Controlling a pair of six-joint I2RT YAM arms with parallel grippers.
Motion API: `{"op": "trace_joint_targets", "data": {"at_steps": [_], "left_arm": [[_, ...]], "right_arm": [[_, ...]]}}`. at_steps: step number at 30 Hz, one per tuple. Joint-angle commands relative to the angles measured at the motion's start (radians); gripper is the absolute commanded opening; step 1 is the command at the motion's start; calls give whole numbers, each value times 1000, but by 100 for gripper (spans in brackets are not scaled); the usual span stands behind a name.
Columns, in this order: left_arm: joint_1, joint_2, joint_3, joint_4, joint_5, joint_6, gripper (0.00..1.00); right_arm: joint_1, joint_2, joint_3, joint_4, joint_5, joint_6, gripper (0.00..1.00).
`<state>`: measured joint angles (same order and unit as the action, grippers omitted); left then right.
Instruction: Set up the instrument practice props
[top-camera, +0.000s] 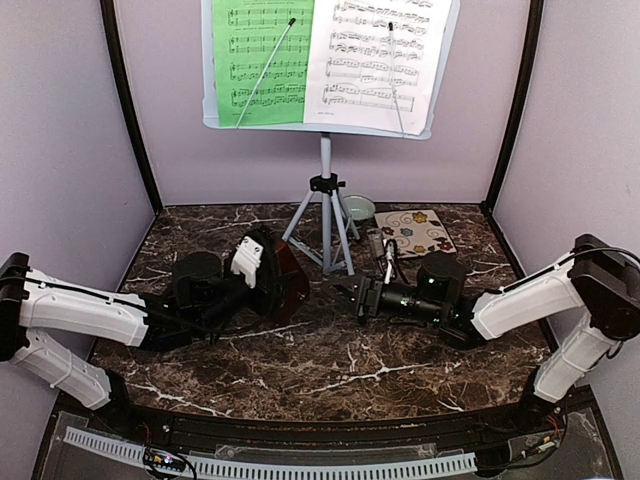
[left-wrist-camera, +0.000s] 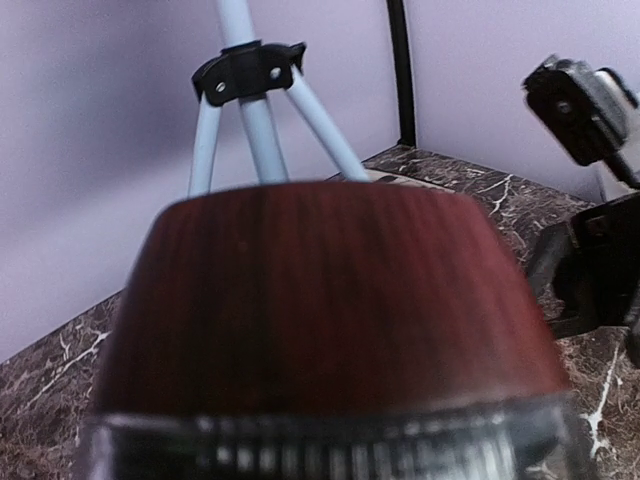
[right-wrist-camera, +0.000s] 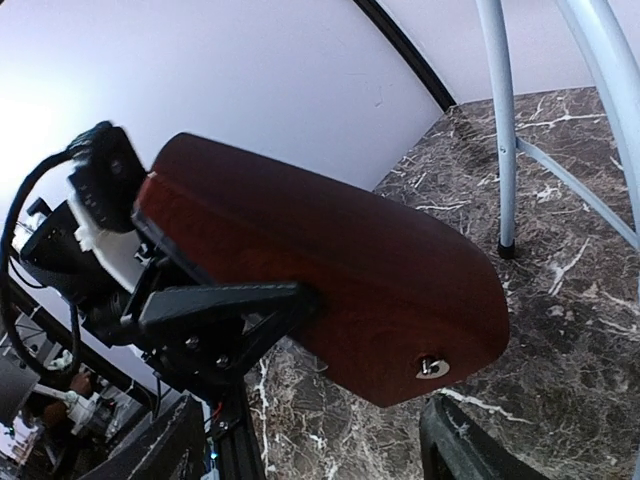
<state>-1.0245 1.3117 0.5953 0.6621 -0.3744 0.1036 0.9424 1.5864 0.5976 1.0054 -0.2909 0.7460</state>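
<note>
The metronome hangs tilted above the marble table and would drop and topple if my left gripper opened now, so the gripper should stay closed on it and first lower it about 8 cm and move it about 5 cm to the right, then let go.
The white music-stand desk (top-camera: 322, 128) stands at the back on pale tripod legs (top-camera: 326, 215), with a green sheet (top-camera: 260, 60) and a white sheet (top-camera: 375, 55) on it. My left gripper (top-camera: 266, 272) is shut on the dark red-brown metronome (top-camera: 288, 282) and holds it tilted, left of the tripod. The metronome fills the left wrist view (left-wrist-camera: 330, 300), its clear cover at the bottom edge, hiding my fingers. My right gripper (top-camera: 347, 296) is open and empty, pointing at the metronome (right-wrist-camera: 330, 270) from the right, a short gap away; both fingers (right-wrist-camera: 470, 445) show below it.
A small pale-green bowl (top-camera: 358, 208) and a flower-patterned tile (top-camera: 415, 232) lie right of the tripod, behind my right arm. Lilac walls close in the back and both sides of the marble table (top-camera: 330, 370). A tripod foot (right-wrist-camera: 507, 248) stands just beyond the metronome.
</note>
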Motion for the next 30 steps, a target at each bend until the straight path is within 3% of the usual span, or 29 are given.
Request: {"op": "trace_joint_targets", "data": {"at_steps": [1, 9, 18, 30], "left_arm": [[39, 43, 90, 33, 40, -139, 21], [67, 169, 120, 93, 150, -247, 21], [67, 287, 189, 80, 191, -265, 25], [67, 287, 178, 39, 238, -264, 76]], "right_arm": [[5, -80, 12, -145, 48, -133, 79], [-6, -157, 91, -356, 95, -263, 86], [-14, -181, 138, -436, 120, -304, 88], [-37, -184, 185, -464, 116, -334, 92]]}}
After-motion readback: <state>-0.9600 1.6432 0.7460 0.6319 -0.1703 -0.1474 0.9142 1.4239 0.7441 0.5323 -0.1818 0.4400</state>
